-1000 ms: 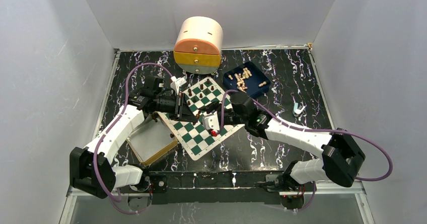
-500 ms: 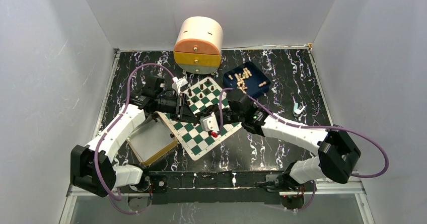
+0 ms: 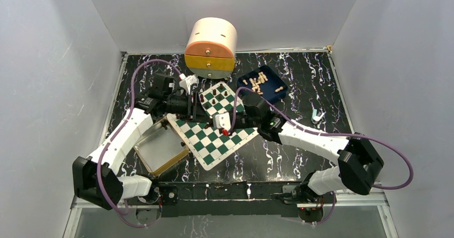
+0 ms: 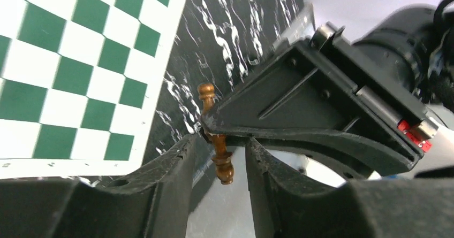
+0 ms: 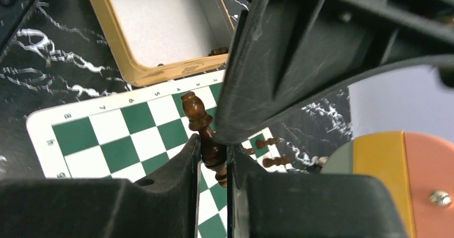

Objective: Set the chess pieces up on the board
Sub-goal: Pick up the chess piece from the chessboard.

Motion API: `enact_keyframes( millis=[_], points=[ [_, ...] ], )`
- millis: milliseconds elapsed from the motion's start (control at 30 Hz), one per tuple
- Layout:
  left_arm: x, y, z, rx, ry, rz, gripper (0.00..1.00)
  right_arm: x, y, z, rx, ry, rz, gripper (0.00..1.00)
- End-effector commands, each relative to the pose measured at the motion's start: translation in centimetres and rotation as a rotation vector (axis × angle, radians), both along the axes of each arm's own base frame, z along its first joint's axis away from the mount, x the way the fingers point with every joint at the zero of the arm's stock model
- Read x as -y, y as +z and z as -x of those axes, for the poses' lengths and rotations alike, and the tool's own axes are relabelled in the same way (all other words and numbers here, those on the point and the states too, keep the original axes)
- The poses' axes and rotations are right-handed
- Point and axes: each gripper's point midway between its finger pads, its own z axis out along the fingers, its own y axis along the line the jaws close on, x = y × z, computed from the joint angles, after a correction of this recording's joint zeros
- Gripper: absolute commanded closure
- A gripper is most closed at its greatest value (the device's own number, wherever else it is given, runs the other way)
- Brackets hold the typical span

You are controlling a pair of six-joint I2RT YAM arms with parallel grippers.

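The left gripper grips the dark brown piece by its rounded head (image 4: 224, 170) next, which leaves the piece's base free to stand on a square.
The green and white board (image 3: 211, 141) lies mid-table, part of it under the arms. Both grippers meet above its middle. My right gripper (image 3: 217, 124) is shut on a dark brown chess piece (image 5: 194, 109), clamped between its fingers (image 5: 213, 147). In the left wrist view the same piece (image 4: 220, 163) hangs between my left gripper's fingers (image 4: 219, 141), which stand apart and do not touch it. My left gripper (image 3: 202, 115) is open. Several dark pieces (image 3: 216, 94) stand on the board's far squares and also show in the right wrist view (image 5: 273, 160).
A tan-rimmed tray (image 3: 160, 150) lies left of the board, two dark pieces inside by its rim (image 5: 217, 51). A blue tray (image 3: 270, 83) of pale pieces sits at the back right. A round wooden drawer box (image 3: 210, 48) stands at the back. A small pale object (image 3: 317, 115) lies right.
Both grippers have moved only slightly over the board, staying together. About as many of the board's near squares are uncovered as before. The right gripper still holds the dark piece.
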Motion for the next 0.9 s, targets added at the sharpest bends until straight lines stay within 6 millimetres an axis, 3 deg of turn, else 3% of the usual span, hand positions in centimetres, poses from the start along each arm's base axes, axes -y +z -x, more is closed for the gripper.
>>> enact_keyframes(
  millis=[0,167,300,533,867],
  points=[
    [-1.9,4.8,-3.8,0.273,0.192,-0.081,0.60,-0.9,4.4,-1.1,-0.207,-0.127,-0.150,1.00],
    [-3.9,7.3,-4.9,0.451,0.303,-0.132,0.59,-0.8,6.3,-3.3,-0.478,-0.279,-0.229,1.00],
    [-2.9,8.1,-4.0,0.462,0.257,-0.049,0.59,-1.2,7.1,-3.8,-0.643,-0.311,-0.254,1.00],
    [-2.0,6.8,-3.3,0.406,0.205,-0.017,0.57,-1.3,8.3,-4.5,-0.773,-0.332,-0.312,1.00],
    [-1.6,6.0,-4.0,0.385,0.205,-0.011,0.62,-1.6,7.6,-4.7,-0.801,-0.338,-0.294,1.00]
  ],
)
